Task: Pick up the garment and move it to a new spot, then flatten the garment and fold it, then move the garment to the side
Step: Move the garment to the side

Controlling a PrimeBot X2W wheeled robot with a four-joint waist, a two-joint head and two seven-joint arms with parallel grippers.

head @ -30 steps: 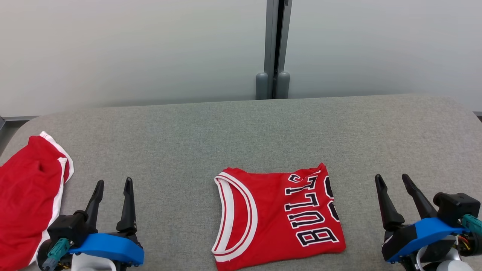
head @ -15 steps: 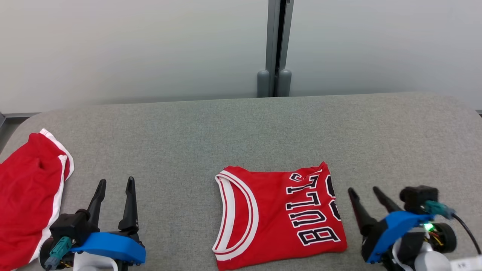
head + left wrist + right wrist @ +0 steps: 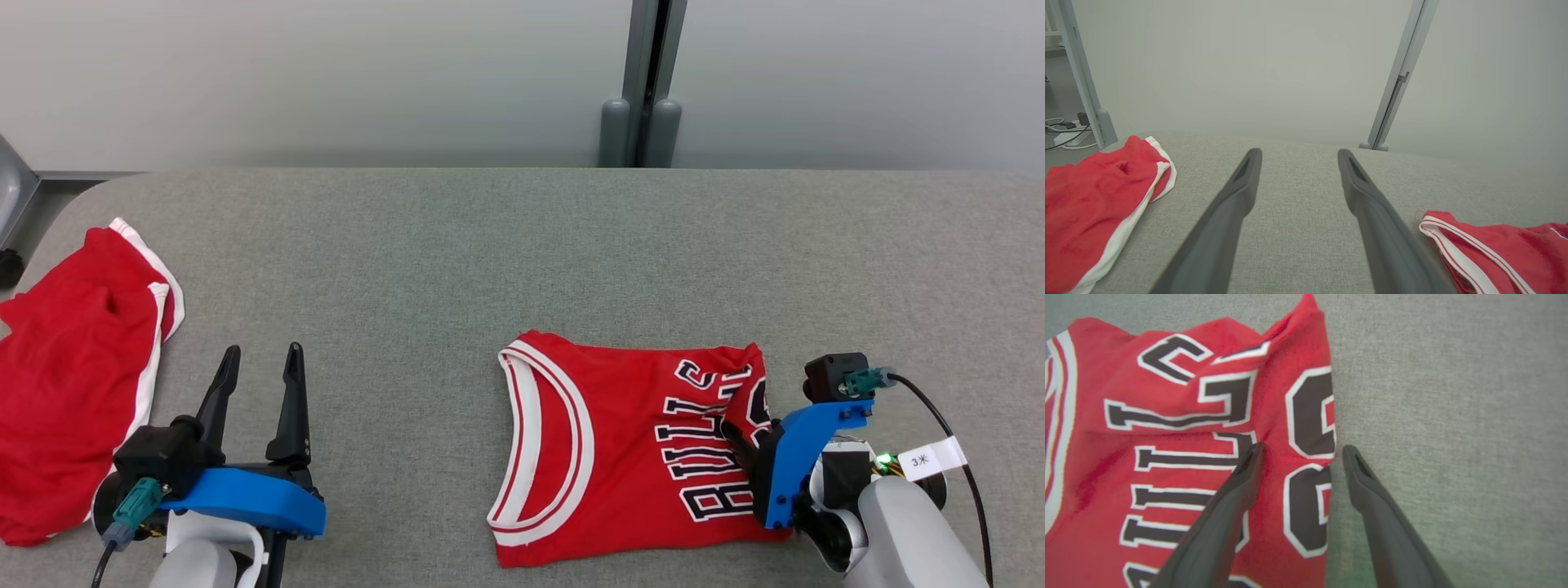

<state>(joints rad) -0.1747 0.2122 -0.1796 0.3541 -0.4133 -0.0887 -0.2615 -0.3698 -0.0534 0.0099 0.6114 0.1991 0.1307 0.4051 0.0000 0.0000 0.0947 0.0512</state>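
My right gripper is to grab the folded jersey by its lettered folded edge [image 3: 1312,458], so that it can move the jersey to the side.
The garment [image 3: 620,441], a red jersey with white trim and black lettering, lies folded on the grey table, right of centre. My right gripper [image 3: 1303,449] points down at its right edge and stands open. One finger [image 3: 1237,486] is over the lettering; the other finger [image 3: 1367,490] is over bare table just past the edge. Nothing is pinched between them. My left gripper [image 3: 263,349] is open over bare table at the lower left, well apart from the jersey [image 3: 1502,249].
A second red garment with white trim [image 3: 73,392] lies crumpled at the table's left end, close to my left gripper. The grey padded table [image 3: 490,245] has free room behind and to the right of the jersey. A grey post [image 3: 645,82] stands behind.
My right gripper has swung left and tipped down onto the jersey's right edge. The head camera has shifted, so the whole picture moved. The left arm stays put.
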